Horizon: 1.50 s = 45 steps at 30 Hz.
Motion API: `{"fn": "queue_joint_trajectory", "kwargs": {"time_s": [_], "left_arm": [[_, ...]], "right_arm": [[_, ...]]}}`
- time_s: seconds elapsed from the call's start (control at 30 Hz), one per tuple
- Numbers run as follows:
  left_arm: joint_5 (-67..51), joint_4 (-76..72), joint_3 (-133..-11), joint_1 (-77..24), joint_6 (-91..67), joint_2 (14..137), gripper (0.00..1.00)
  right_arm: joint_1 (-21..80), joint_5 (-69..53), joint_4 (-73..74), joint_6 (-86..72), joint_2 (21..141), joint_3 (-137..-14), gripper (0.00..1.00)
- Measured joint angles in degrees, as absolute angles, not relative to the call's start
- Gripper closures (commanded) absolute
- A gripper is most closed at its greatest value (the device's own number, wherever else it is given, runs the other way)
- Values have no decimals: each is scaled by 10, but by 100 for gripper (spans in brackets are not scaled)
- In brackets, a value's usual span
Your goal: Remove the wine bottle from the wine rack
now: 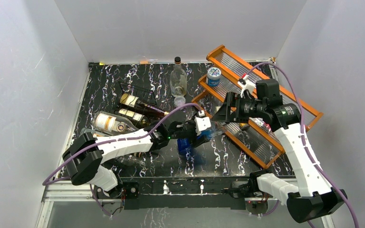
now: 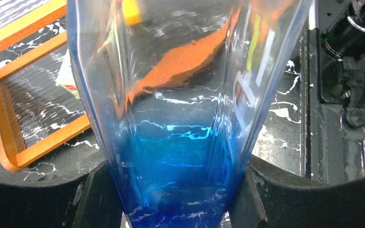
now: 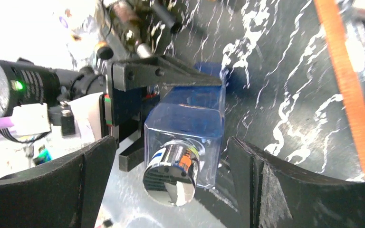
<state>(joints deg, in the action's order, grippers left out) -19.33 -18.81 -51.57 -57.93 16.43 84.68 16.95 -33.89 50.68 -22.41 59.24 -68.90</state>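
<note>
The bottle's shoulder (image 1: 215,130) (image 3: 184,128) is still beyond the ends of my fingers, so my right gripper needs to move about 6 cm down and about 6 cm to the left first and then close on it.
The wine bottle (image 1: 186,144), square-sided clear blue glass with a chrome cap (image 3: 173,173), hangs tilted over the middle of the table. My left gripper (image 1: 196,134) is shut on its body; both black fingers (image 2: 95,199) press the blue glass (image 2: 185,118) in the left wrist view. My right gripper (image 1: 218,115) stands open at the cap end, its jaws still short of the bottle's shoulder, not touching. The wine rack (image 1: 138,91), thin black wire, sits at the back left, apart from the held bottle.
Several more bottles lie in and by the rack, among them two dark ones and a clear labelled one (image 1: 108,123). A clear bottle (image 1: 178,78) stands at the back. The orange wood-framed shelf (image 1: 292,97) with a blue-lidded jar (image 1: 213,75) fills the right. White walls enclose the table.
</note>
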Motion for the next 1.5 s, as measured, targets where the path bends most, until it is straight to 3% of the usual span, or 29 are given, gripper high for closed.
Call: {"fn": "queue_joint_trajectory", "kwargs": {"time_s": [0.47, 0.67, 0.97, 1.27, 1.5], "left_arm": [[-40, -236, -482, -579, 42, 828, 100], [-11, -235, -482, -579, 17, 828, 100], [-4, -233, -482, -579, 0, 828, 100], [-6, -227, -482, -578, -5, 824, 100], [-14, -216, -482, -577, -6, 817, 100]], "right_arm": [[170, -215, 431, -256, 562, -725, 2], [170, -211, 395, -280, 524, -713, 2], [174, -230, 371, -302, 586, -689, 3], [280, -201, 333, -284, 628, -658, 2], [320, -151, 313, -269, 647, -633, 14]]}}
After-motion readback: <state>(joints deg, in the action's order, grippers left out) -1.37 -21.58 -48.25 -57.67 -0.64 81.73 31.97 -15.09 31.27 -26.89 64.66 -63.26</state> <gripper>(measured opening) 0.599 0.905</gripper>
